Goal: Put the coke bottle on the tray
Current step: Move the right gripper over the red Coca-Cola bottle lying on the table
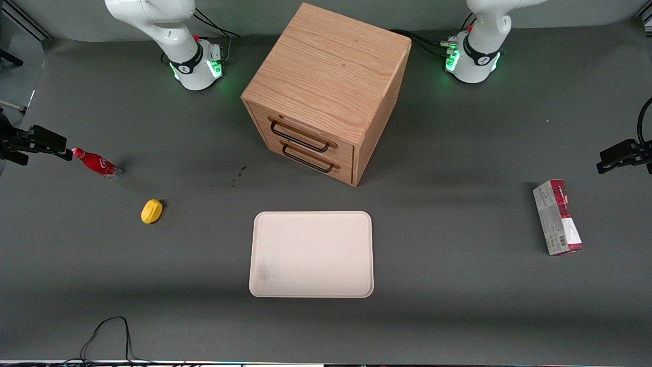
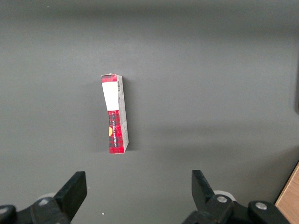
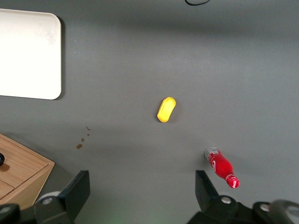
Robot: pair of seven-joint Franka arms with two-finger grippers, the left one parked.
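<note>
My right gripper grabs the coke bottle by its capped neck end (image 1: 80,154) next, to place the bottle on the tray (image 1: 311,255).
The coke bottle (image 1: 97,164) (image 3: 222,166) is small and red with a red cap and a clear base. It lies on the grey mat toward the working arm's end of the table. The pale beige tray (image 1: 311,255) (image 3: 28,56) lies flat, nearer the front camera than the wooden cabinet, with nothing on it. My right gripper (image 1: 51,145) (image 3: 142,189) hangs above the mat beside the bottle's cap end. It is open, with nothing between its fingers. In the right wrist view the bottle lies just outside one fingertip (image 3: 204,184).
A yellow lemon-shaped object (image 1: 152,211) (image 3: 166,109) lies between bottle and tray. The wooden two-drawer cabinet (image 1: 326,86) (image 3: 18,172) stands mid-table. A red-and-grey carton (image 1: 558,216) (image 2: 116,114) lies toward the parked arm's end. A black cable (image 1: 107,336) loops at the front edge.
</note>
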